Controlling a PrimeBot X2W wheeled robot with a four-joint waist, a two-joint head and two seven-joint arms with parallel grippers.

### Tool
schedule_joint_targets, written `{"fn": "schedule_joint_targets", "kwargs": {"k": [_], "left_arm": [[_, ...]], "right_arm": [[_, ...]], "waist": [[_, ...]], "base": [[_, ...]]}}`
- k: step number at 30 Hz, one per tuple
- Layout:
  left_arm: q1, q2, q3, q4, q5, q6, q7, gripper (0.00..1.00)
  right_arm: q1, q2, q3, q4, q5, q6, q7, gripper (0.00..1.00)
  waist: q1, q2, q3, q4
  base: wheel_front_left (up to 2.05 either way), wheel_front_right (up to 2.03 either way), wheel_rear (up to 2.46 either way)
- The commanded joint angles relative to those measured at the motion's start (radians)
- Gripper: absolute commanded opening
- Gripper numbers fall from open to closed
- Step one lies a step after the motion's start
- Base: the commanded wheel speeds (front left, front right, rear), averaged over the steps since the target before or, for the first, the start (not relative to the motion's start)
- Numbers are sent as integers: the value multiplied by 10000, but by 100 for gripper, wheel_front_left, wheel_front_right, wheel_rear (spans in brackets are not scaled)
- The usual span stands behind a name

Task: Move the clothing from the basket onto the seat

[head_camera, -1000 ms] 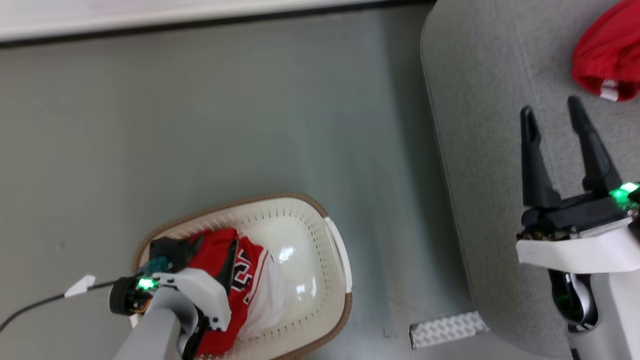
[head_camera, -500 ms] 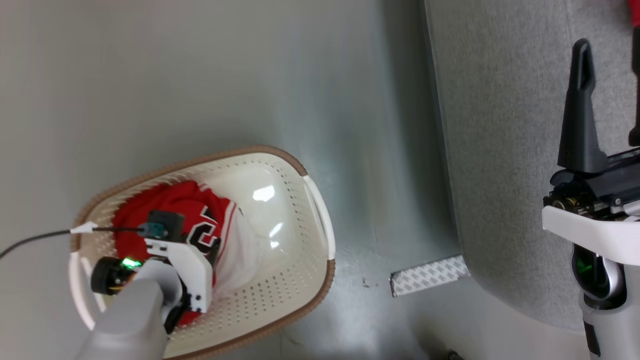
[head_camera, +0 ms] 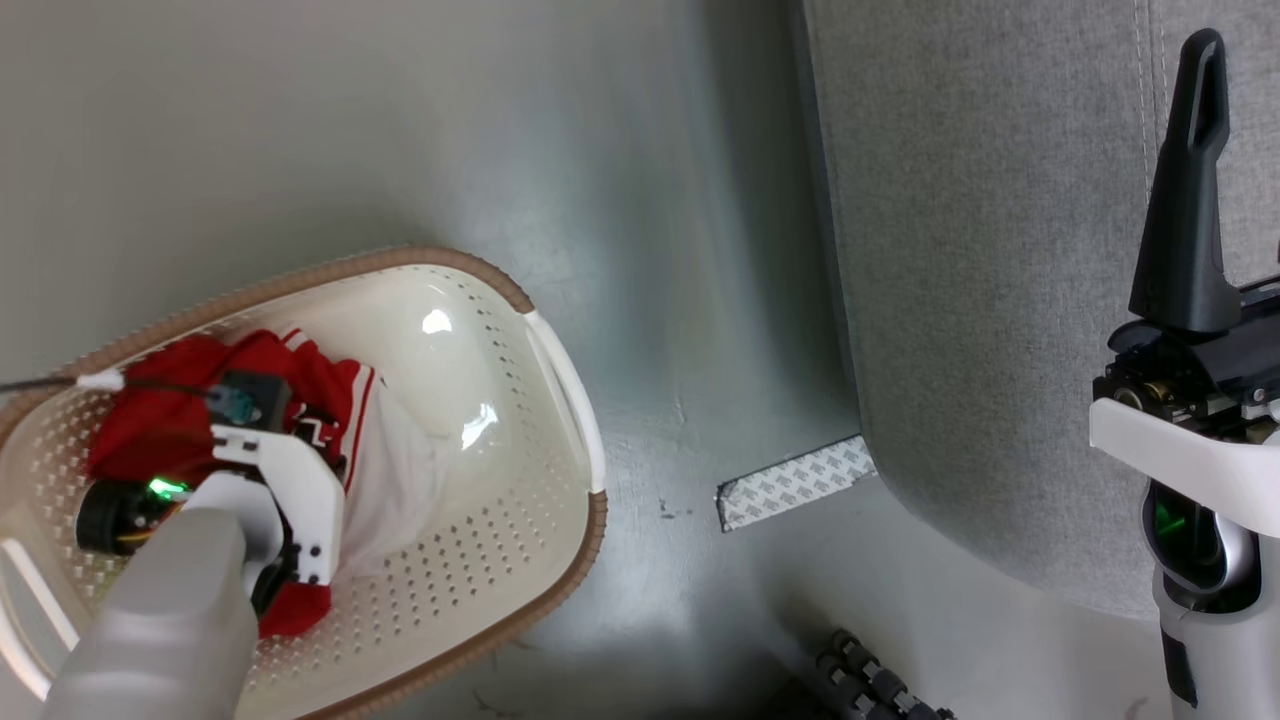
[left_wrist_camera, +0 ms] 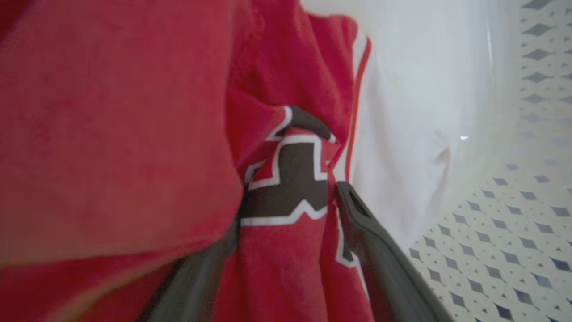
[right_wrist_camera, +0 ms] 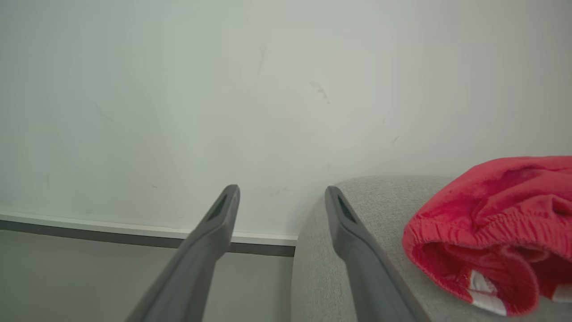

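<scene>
The robot's left gripper will next grab the jersey by its bunched fold at the black number, because the white lining is spread out and slack.
The cream basket with its brown rim stands on the floor at the lower left. The red jersey lies bunched in its left half, white lining spread beside it. My left arm's white wrist reaches down into it. My left gripper is open, with a fold of the jersey showing the black number between its fingers. Red shorts lie on the grey seat. My right gripper hangs open and empty at the seat's corner, left of the shorts; one finger rises at the right edge.
A patterned tape strip lies on the grey floor between basket and seat. A black ribbed part pokes in at the bottom. A thin black cable runs to my left wrist. A pale wall with a dark skirting stands beyond the seat.
The head camera has tilted and turned, so the whole picture shifted and the shorts left it. My left gripper has sunk deeper into the basket, around the jersey. The right gripper stays open.
</scene>
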Motion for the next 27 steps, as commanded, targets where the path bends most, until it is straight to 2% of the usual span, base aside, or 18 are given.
{"fn": "schedule_joint_targets", "kwargs": {"k": [1, 7, 8, 9, 10, 18, 27], "left_arm": [[-28, 56, -78, 131, 130, 17, 206, 100], [-97, 3, -372, 253, 176, -80, 818, 100], [-131, 12, -386, 238, 152, -94, 671, 77], [-188, 26, -398, 194, 142, -84, 493, 25], [-225, 35, -402, 167, 125, -95, 373, 0], [-109, -40, -483, 171, -60, -151, -271, 0], [639, -961, -630, 184, -468, -173, -1119, 0]], "right_arm": [[-67, 59, -33, -47, 6, -22, -69, 100], [9, 98, -78, -39, -91, -22, -69, 100], [-6, 99, -68, -23, -96, -22, -69, 100], [-29, 98, -56, -6, -93, -22, -69, 100], [-62, 100, -43, 20, -87, -22, -69, 100], [-306, 112, 28, 225, -127, -22, -69, 100], [130, -198, -113, 625, -298, -22, -69, 100]], "waist": [[-1, 0, 65, -30], [-1, 0, 176, 27], [-1, 0, 177, 30], [-1, 0, 175, 30], [-1, 0, 166, 26], [-1, 0, -402, 144], [-1, 0, -2388, 890]], "base": [[0, 0, 0], [0, 0, 0], [0, 0, 0], [0, 0, 0], [0, 0, 0], [0, 0, 0], [0, 0, 0]]}}
